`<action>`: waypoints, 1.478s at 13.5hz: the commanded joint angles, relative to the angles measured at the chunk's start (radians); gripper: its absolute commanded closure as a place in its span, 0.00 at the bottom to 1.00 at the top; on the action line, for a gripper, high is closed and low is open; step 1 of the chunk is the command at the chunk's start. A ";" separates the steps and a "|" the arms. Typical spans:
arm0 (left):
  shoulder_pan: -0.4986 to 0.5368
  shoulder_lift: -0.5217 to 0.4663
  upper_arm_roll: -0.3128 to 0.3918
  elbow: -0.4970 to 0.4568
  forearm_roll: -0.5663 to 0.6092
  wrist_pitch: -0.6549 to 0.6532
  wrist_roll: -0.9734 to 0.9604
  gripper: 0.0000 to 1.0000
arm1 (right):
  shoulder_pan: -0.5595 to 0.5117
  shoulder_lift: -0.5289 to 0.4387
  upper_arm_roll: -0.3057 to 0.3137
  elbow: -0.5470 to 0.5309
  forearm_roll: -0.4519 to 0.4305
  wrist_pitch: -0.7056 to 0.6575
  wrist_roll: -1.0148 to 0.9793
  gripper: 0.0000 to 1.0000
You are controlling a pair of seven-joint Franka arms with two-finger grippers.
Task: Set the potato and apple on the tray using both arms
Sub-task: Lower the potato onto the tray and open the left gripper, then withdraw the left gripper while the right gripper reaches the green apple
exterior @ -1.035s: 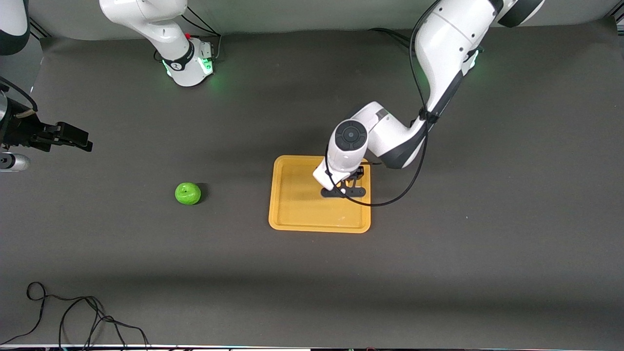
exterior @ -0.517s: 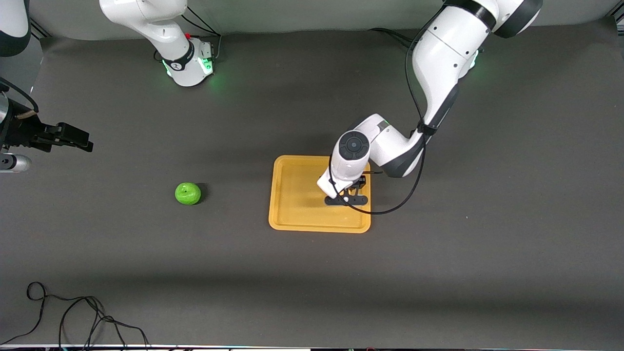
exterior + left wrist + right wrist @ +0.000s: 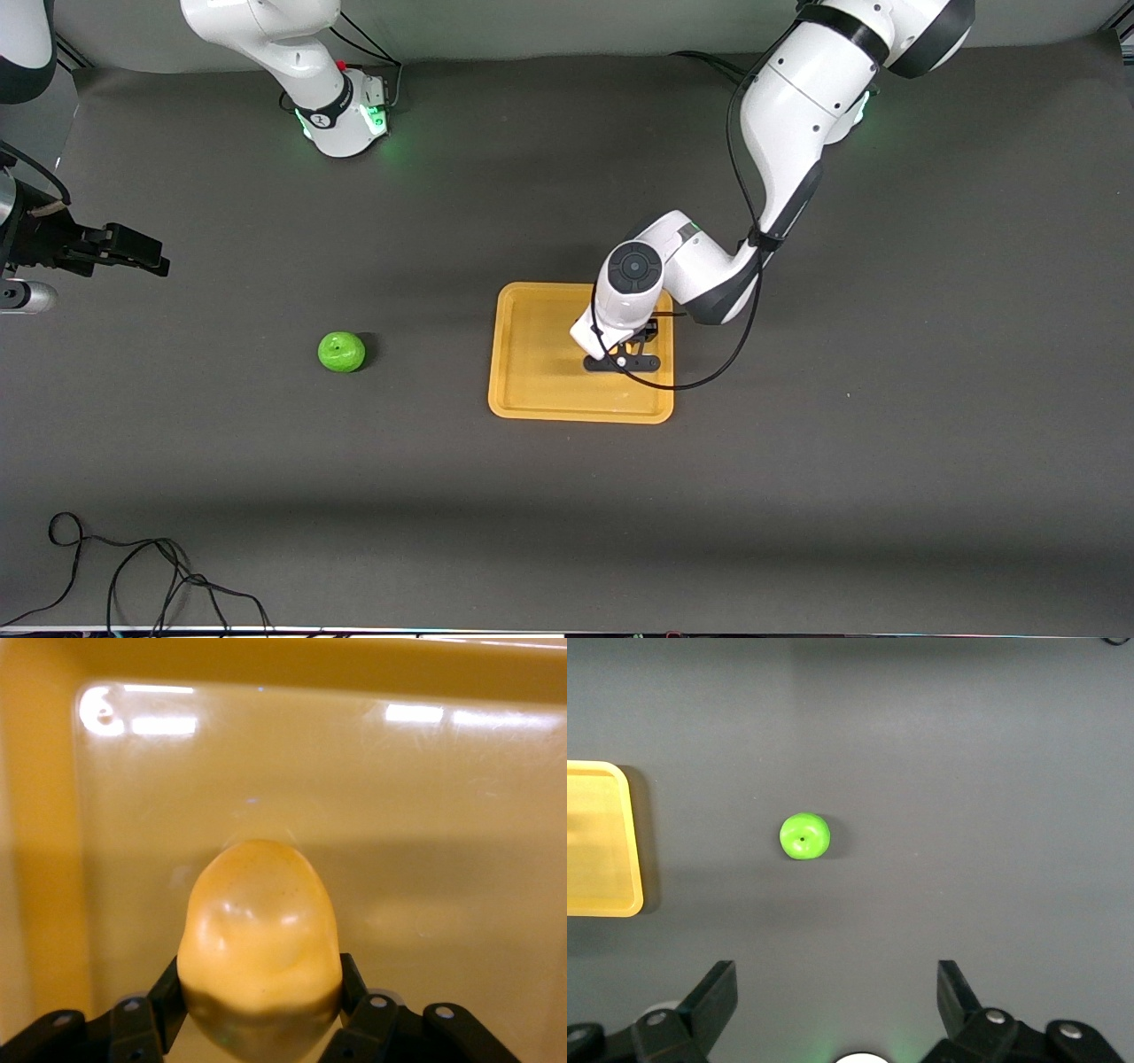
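Observation:
The potato point(image 3: 259, 939) rests low on the bottom of the tray in the left wrist view, inside the tray's rim, so the robot's left gripper should open.
My left gripper point(image 3: 622, 361) is low over the orange-yellow tray point(image 3: 532, 354), at the tray's side toward the left arm's end. It is shut on the pale yellow-tan potato point(image 3: 259, 939), gripped from both sides by the left gripper point(image 3: 259, 981). The arm's wrist hides the potato in the front view. Tray floor point(image 3: 443, 815) fills the left wrist view around the potato. The green apple point(image 3: 341, 352) lies on the table toward the right arm's end, apart from the tray. My right gripper point(image 3: 120, 246) waits high at that end, open and empty point(image 3: 837, 979). Its view shows the apple point(image 3: 804, 835) and a tray corner point(image 3: 598, 842).
A black cable point(image 3: 133, 567) lies coiled on the table near the front edge at the right arm's end. A silver cylinder point(image 3: 22, 295) shows at the view's edge beside my right gripper. The dark mat around the tray and apple is bare.
My left gripper has come down a little over the tray with the potato, and its arm has swung slightly. The apple and the right arm have not moved.

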 commanded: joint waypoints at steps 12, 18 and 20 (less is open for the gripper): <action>-0.003 -0.022 -0.002 0.086 0.037 -0.163 -0.014 0.01 | 0.023 0.000 0.004 0.016 -0.012 -0.014 0.011 0.00; 0.080 -0.157 -0.040 0.115 -0.060 -0.370 0.095 0.00 | 0.023 -0.011 0.004 0.020 -0.011 -0.017 0.012 0.00; 0.132 -0.230 -0.040 0.115 -0.098 -0.456 0.156 0.00 | 0.023 -0.018 0.004 0.019 -0.011 -0.021 0.012 0.00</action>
